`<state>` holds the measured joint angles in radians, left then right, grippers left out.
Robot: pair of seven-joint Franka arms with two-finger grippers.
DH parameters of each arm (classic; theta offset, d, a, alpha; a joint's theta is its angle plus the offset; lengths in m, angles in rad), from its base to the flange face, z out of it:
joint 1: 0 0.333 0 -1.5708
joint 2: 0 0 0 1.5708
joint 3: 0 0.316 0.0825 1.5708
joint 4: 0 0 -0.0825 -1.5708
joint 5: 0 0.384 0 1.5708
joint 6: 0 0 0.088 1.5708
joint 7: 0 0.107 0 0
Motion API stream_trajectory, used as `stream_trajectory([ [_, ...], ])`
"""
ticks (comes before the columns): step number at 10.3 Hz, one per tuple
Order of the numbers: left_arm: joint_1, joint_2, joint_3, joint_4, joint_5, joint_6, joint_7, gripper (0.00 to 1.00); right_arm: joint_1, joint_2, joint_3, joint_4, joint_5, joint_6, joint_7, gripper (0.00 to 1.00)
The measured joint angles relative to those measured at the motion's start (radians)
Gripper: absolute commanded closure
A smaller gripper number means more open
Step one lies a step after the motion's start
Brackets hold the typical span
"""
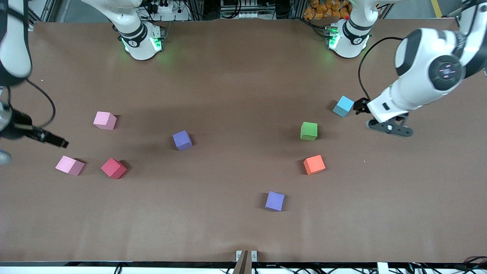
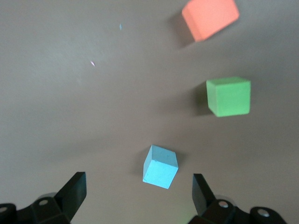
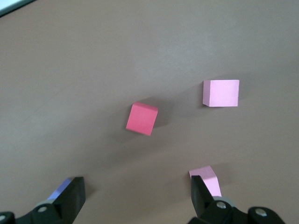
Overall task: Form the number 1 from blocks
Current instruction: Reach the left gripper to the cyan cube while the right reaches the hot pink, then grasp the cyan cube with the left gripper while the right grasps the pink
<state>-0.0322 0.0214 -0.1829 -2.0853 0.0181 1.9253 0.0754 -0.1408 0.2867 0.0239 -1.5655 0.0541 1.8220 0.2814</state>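
Observation:
I should pick up the light blue block next by its opposite sides with my left gripper. Then it can form the number 1.
Eight foam blocks lie scattered on the brown table. The light blue one point(image 1: 343, 105) point(image 2: 160, 166) rests just ahead of my open left gripper point(image 1: 389, 128) point(image 2: 139, 184), untouched. Green point(image 1: 308, 131) point(image 2: 228, 96) and orange point(image 1: 314, 164) point(image 2: 210, 17) sit nearer the front camera. One purple block point(image 1: 274, 201) is nearest the camera, another point(image 1: 182, 140) mid-table. Red point(image 1: 113, 168) point(image 3: 141, 118) and two pink blocks point(image 1: 104, 120) point(image 1: 69, 165) point(image 3: 221, 93) lie toward the right arm's end. My right gripper point(image 1: 57, 140) point(image 3: 135, 186) hangs open there, holding nothing; one finger hides part of a pink block point(image 3: 208, 179).
The brown table cover point(image 1: 236, 87) carries only the blocks. Both arm bases point(image 1: 142, 40) point(image 1: 348, 36) stand along the table's edge farthest from the front camera. A small bracket point(image 1: 246, 255) sits at the edge nearest that camera.

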Motion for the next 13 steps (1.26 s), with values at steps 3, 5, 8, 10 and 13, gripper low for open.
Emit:
stream_trajectory([
  [3, 0.000, -0.039, -0.027, -0.212, 0.000, 0.183, 0.078, 0.00, -0.002, 0.106, -0.036, 0.007, 0.065, 0.099, 0.044, 0.00],
  [5, 0.000, -0.059, -0.046, -0.345, 0.000, 0.293, 0.103, 0.00, 0.009, 0.167, -0.055, 0.037, 0.075, 0.146, 0.065, 0.00],
  [8, 0.000, -0.078, -0.070, -0.529, 0.000, 0.473, 0.135, 0.00, 0.055, 0.270, -0.074, 0.054, 0.079, 0.269, 0.141, 0.00],
  [10, 0.008, -0.083, -0.069, -0.597, 0.000, 0.551, 0.180, 0.00, 0.093, 0.311, -0.088, 0.055, 0.080, 0.326, 0.268, 0.00],
  [13, 0.034, -0.083, -0.068, -0.631, 0.000, 0.610, 0.218, 0.00, 0.115, 0.333, -0.094, 0.025, 0.080, 0.340, 0.293, 0.00],
])
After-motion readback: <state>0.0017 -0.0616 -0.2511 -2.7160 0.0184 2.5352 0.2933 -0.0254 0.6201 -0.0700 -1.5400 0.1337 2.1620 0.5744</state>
